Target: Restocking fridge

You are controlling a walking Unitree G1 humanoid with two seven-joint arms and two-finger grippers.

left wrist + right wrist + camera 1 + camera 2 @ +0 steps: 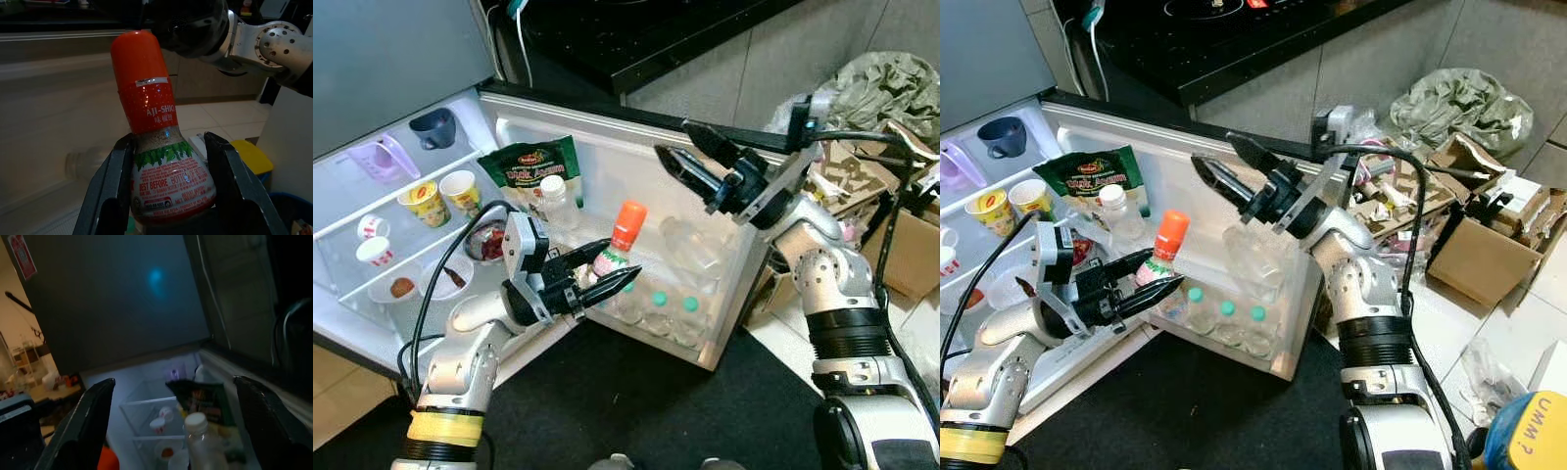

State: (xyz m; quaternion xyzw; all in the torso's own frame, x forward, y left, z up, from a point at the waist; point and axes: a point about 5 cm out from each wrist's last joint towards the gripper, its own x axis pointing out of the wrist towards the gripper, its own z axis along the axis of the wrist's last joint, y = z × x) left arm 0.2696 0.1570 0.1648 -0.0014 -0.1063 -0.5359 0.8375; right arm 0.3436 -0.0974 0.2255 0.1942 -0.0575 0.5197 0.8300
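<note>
My right gripper grabs the seasoning bottle by the orange cap [630,215] above next, since my left gripper's fingers cover the bottle's body.
An orange-capped seasoning bottle [625,235] with a red and green label is upright in my left gripper [622,260], which is shut on its body [166,176], just above the fridge door shelf [729,294]. That shelf holds clear bottles with teal caps [658,299]. My right gripper [672,137] hangs open above the door shelf, behind and higher than the seasoning bottle, with nothing between its fingers [83,426]. A green snack bag [533,171] and a white-capped clear bottle [555,201] stand at the back of the door.
Fridge shelves to the left carry paper cups [426,201], small bowls [401,287], a blue mug [433,127] and a purple cup [380,159]. A black mat [636,411] covers the floor in front. Cardboard boxes and clutter [901,255] lie to the right.
</note>
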